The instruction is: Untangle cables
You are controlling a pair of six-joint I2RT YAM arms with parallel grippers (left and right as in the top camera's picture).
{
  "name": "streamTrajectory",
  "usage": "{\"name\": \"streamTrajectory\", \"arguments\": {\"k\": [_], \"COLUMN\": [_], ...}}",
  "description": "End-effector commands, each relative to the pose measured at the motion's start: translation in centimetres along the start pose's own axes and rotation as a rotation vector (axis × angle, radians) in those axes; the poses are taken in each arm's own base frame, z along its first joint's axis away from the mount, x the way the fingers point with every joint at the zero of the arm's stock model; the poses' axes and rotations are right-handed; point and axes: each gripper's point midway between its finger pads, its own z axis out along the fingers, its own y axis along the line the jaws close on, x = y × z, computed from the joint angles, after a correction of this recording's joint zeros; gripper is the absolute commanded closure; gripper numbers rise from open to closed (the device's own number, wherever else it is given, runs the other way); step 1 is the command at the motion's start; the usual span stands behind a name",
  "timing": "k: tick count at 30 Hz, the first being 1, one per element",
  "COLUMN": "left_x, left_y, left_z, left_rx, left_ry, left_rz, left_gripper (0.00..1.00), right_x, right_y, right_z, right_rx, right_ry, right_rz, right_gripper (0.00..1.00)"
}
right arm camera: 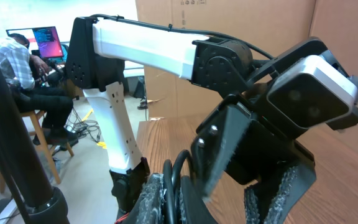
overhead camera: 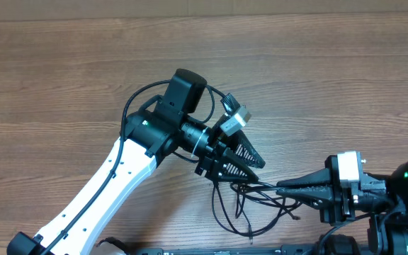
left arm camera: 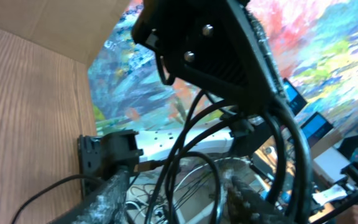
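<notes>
Loose loops lie close below by the table's front edge and the strands would fall among them, so my right gripper should move about 9 cm outward first, then let go of the strands.
The cables [overhead camera: 236, 212] are thin black cords, hanging in loose loops above the wooden table near its front edge. My left gripper [overhead camera: 256, 172] is open just above them. In the left wrist view, several strands [left arm camera: 185, 155] run between its spread fingers [left arm camera: 173, 202]. My right gripper [overhead camera: 280, 188] reaches in from the right, its tip close to the left fingertips. In the right wrist view it [right arm camera: 179, 202] is shut on two black cable strands [right arm camera: 180, 169]. The left gripper [right arm camera: 253, 168] is right in front of it.
The wooden table [overhead camera: 62, 71] stretches to the left and back. The white left arm [overhead camera: 112, 177] crosses the front left. Its own thicker black cable [overhead camera: 137, 99] arcs round its wrist. A cardboard wall [right arm camera: 229, 18] stands behind the table.
</notes>
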Motion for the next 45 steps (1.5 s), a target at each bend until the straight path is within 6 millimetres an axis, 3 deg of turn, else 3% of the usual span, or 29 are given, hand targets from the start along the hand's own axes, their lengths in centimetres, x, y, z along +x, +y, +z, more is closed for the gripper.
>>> {"name": "streamTrajectory", "arguments": {"k": [1, 7, 12, 19, 24, 28, 32, 36, 38, 40, 45], "left_x": [-0.1, 0.3, 0.4, 0.5, 0.6, 0.9, 1.1, 1.6, 2.0, 2.3, 2.7], "left_y": [-1.0, 0.3, 0.5, 1.0, 1.8, 3.6, 4.9, 7.8, 9.2, 10.4, 10.8], "left_z": [0.5, 0.9, 0.9, 0.9, 0.9, 0.5, 0.1, -1.1, -2.0, -2.9, -3.3], "left_rx": [0.050, -0.030, -0.037, -0.067, -0.114, -0.219, -0.300, -0.489, -0.586, -0.680, -0.719], "left_ry": [0.003, 0.031, 0.034, 0.041, 0.051, 0.071, 0.080, 0.092, 0.088, 0.085, 0.087], "left_rz": [0.044, 0.053, 0.079, 0.078, 0.078, 0.059, 0.015, -0.072, -0.136, -0.191, -0.224], "left_gripper": [0.43, 0.37, 0.37, 0.38, 0.45, 0.64, 0.57, 0.67, 0.63, 0.51, 0.51], "right_x": [-0.3, -0.5, -0.8, -0.3, -0.2, -0.2, -0.2, -0.2, -0.2, -0.2, 0.3], "right_y": [-0.7, -2.9, -5.8, -8.1, -8.3, -8.1, -8.0, -8.0, -8.0, -8.2, -9.4], "right_z": [0.0, 0.1, 0.1, 0.2, 0.2, 0.2, 0.2, 0.2, 0.2, 0.2, 0.0], "right_rx": [0.011, 0.011, 0.010, 0.010, 0.010, -0.001, -0.009, -0.008, -0.006, 0.002, 0.043], "right_ry": [0.001, -0.001, -0.004, -0.004, -0.004, -0.003, -0.001, -0.001, -0.002, -0.003, -0.012], "right_rz": [-0.001, 0.015, 0.067, 0.117, 0.121, 0.123, 0.142, 0.191, 0.220, 0.256, 0.396], "right_gripper": [0.96, 0.96, 0.96, 0.96, 0.96, 0.96, 0.96, 0.96, 0.96, 0.96, 0.92]}}
